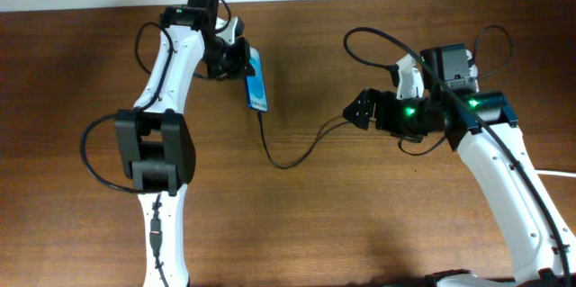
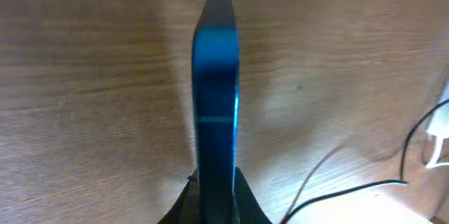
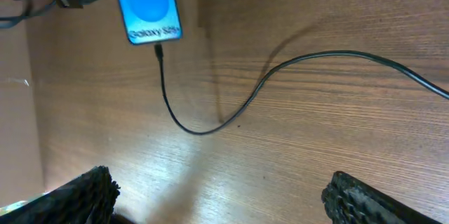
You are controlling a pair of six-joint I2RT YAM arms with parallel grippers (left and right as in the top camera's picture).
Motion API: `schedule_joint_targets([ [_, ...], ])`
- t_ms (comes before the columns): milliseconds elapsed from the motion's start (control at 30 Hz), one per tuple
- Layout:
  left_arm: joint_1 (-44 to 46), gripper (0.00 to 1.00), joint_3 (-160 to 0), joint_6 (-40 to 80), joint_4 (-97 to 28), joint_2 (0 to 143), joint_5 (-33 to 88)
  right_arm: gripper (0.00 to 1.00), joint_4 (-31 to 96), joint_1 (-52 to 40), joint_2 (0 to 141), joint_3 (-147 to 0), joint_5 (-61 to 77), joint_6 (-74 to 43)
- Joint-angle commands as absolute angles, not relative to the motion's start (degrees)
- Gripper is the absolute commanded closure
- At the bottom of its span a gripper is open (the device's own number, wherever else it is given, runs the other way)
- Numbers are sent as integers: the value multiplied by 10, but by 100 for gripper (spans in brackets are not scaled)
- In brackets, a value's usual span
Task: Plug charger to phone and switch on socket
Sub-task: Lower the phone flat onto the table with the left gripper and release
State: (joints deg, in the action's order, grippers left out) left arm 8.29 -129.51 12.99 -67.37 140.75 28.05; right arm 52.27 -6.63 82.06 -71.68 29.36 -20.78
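The phone (image 1: 257, 80) is tilted above the table, short of its place; it would drop and tip over if my left gripper opened now. I should move it about 10 cm to the right and about 6 cm back toward my base first, then let go of it on the table.
My left gripper (image 1: 241, 60) is shut on the phone (image 1: 257, 80), holding it on edge above the table. The left wrist view shows the phone (image 2: 216, 104) edge-on between the jaws of that left gripper (image 2: 216, 206). In the right wrist view the blue screen of the phone (image 3: 149, 3) faces the camera. The charger (image 3: 203, 129), a thin black cable, meets the phone's bottom edge with its connector tip (image 3: 159, 50). The charger (image 1: 288, 163) loops across the table toward my right gripper (image 1: 355, 110). That right gripper (image 3: 224, 203) is open and holds nothing, well short of the phone. The socket is out of view.
Brown wooden table (image 1: 360, 224) all around. The white wall edge runs along the back. The robots' own black wires loop above the right arm (image 1: 378, 40). A bit of white cord (image 1: 562, 175) shows at the right edge.
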Motion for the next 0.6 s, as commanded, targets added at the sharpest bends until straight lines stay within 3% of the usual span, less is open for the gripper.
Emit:
schedule_joint_targets([
  [0,92,100,-1301,71,-694,1446,412,1,523,-67,819,-718,288,-197],
  [400,142,97,-1301,50,-712,1511,482,2,523,-67,819,-718,281,-197],
  [500,147,88,-1301,50,-698,1511,479,2,523,-67,819,-718,278,-197],
  [567,147,77,-1301,50,-696,1511,449,2,523,-67,819,-718,278,-197],
])
